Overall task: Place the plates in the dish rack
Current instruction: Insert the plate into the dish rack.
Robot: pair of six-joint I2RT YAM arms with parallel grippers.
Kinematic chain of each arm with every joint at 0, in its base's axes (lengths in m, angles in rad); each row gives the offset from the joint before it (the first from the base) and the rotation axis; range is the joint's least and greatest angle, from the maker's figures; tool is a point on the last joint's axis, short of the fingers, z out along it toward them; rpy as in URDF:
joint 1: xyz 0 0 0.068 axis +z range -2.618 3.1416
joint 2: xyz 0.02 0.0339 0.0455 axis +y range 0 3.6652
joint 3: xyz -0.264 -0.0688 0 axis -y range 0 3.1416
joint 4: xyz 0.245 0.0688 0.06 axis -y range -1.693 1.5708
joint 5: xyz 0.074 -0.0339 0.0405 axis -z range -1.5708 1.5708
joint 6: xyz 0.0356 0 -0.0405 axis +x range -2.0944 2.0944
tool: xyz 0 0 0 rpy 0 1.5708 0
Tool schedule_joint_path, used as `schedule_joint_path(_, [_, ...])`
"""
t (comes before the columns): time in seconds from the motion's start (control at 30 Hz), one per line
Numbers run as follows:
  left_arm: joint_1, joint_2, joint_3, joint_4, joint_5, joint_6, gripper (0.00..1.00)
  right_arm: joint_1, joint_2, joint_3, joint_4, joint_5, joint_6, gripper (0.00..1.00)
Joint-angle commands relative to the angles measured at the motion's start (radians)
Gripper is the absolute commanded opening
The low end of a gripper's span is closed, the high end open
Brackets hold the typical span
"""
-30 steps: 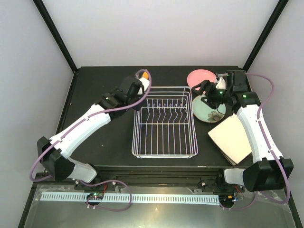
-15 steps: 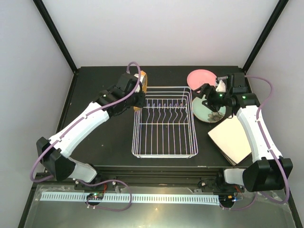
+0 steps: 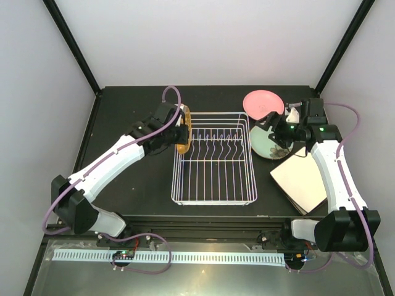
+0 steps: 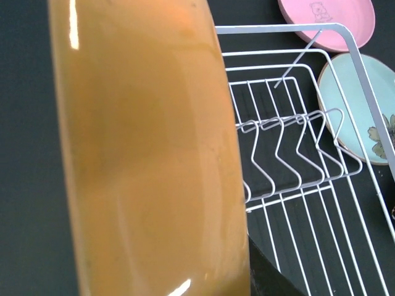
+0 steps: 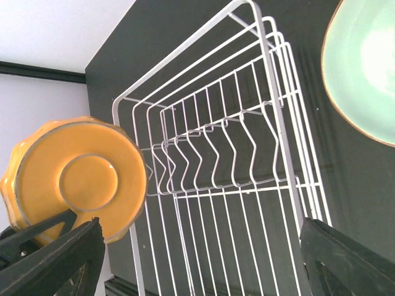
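The orange plate hangs above the rack's outer bar and would fall onto it, so it is too early to open. My left gripper should lower the plate about 8 cm and move it about 2 cm to the right next, into the rack.
My left gripper (image 3: 177,132) is shut on the small orange plate (image 3: 184,128), holding it on edge over the left end of the white wire dish rack (image 3: 213,201). In the left wrist view the orange plate (image 4: 148,154) fills the left half and hides my fingertips; the rack's tines (image 4: 290,160) lie just right of it. My right gripper (image 3: 275,123) hangs open with nothing in it between the pink plate (image 3: 263,102) and the pale green plate (image 3: 266,145). Its wrist view looks across the rack (image 5: 234,154) to the orange plate (image 5: 80,176).
A cream square plate (image 3: 299,179) lies right of the rack under my right forearm. The pink plate (image 4: 327,21) and green plate (image 4: 364,105) sit past the rack's far right corner. White walls with black corner posts close in the dark table (image 3: 142,185).
My left arm has lowered the orange plate a little over the rack's left end. My right gripper has drifted slightly right, still open.
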Motion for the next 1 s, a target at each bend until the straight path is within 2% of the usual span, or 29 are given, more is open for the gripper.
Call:
schedule_joint_path(0.0, [0.006,0.000,0.023,0.180,-0.016,-0.016,0.01,-0.022,-0.028,-0.008,-0.029,0.029,-0.046,0.88])
schedule_joint_path(0.1, [0.007,0.021,0.021,0.187,-0.013,-0.014,0.02,-0.028,-0.033,-0.015,-0.035,0.036,-0.059,0.93])
schedule_joint_path(0.27, [0.011,0.049,0.006,0.213,-0.013,-0.017,0.02,-0.031,-0.039,-0.022,-0.033,0.040,-0.064,0.95])
schedule_joint_path(0.63, [0.012,0.129,-0.008,0.206,0.003,-0.064,0.01,-0.035,-0.041,-0.025,-0.044,0.056,-0.064,0.95])
schedule_joint_path(0.97, [-0.009,0.166,-0.092,0.294,0.012,-0.048,0.02,-0.040,-0.031,-0.023,-0.041,0.047,-0.070,0.95])
